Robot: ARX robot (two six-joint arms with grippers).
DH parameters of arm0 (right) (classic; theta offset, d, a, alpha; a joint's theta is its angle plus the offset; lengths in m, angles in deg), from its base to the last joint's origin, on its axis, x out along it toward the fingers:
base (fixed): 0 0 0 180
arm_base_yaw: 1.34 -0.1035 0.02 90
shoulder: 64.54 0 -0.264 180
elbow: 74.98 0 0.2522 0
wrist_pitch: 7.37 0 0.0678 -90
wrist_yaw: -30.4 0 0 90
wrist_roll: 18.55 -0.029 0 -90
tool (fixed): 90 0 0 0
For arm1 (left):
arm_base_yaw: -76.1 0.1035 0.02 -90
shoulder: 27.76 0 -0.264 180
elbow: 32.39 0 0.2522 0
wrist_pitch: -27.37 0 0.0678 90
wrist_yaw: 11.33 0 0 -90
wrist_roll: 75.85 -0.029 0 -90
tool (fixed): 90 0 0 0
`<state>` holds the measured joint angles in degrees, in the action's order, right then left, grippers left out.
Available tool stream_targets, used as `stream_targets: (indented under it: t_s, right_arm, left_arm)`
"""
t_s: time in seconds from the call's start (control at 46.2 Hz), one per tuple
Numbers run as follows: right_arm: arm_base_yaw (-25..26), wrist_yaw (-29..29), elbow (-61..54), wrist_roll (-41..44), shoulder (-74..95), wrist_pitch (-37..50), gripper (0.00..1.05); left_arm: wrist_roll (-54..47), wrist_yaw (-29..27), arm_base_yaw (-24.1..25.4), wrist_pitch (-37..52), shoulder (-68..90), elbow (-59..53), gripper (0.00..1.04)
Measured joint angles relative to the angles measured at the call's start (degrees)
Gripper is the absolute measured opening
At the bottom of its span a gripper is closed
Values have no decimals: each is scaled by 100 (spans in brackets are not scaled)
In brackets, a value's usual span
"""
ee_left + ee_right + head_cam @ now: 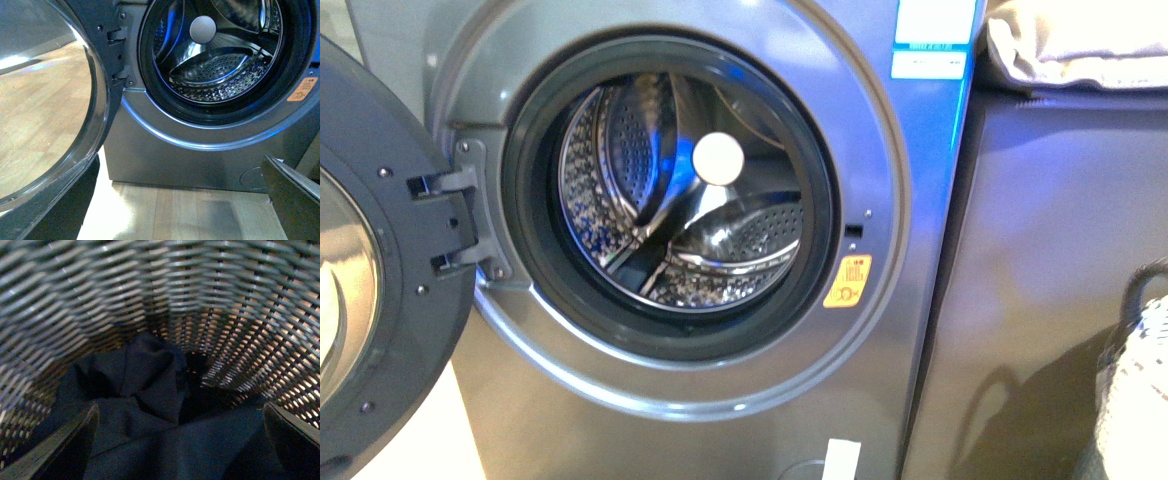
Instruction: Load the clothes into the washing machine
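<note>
The right gripper picks up the dark navy clothes [150,385] by their crumpled folds next, to load the washing machine.
The washing machine [880,130] stands close ahead, grey, with its round door [380,300] swung open to the left. Its steel drum [650,190] shows no clothes inside. The left wrist view has the drum [220,65] above and my left gripper [181,165] open and low before the machine's front panel, nothing between its fingers [295,200]. In the right wrist view, dark navy clothes [150,385] lie crumpled at the bottom of a woven basket [100,295]. My right gripper [180,407] hangs open just over them, fingers [60,450] either side of the fabric. Neither gripper shows in the front view.
A grey-brown cabinet [1040,280] stands right of the machine, with beige folded cloth [1080,45] on top. The white woven basket's edge [1140,390] shows at the far right. Pale wooden floor [190,215] lies below the machine. A yellow-orange sticker [847,281] sits by the drum mouth.
</note>
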<state>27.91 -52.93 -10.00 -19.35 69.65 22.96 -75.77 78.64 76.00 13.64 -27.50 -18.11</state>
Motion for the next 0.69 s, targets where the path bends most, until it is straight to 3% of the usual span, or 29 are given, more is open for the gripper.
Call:
stream_targets:
  t_s: [0.693]
  right_arm:
    - [210,-560,2179,-901,2061,-1467,97]
  left_arm:
    - [0,0,0,0,0,0,98]
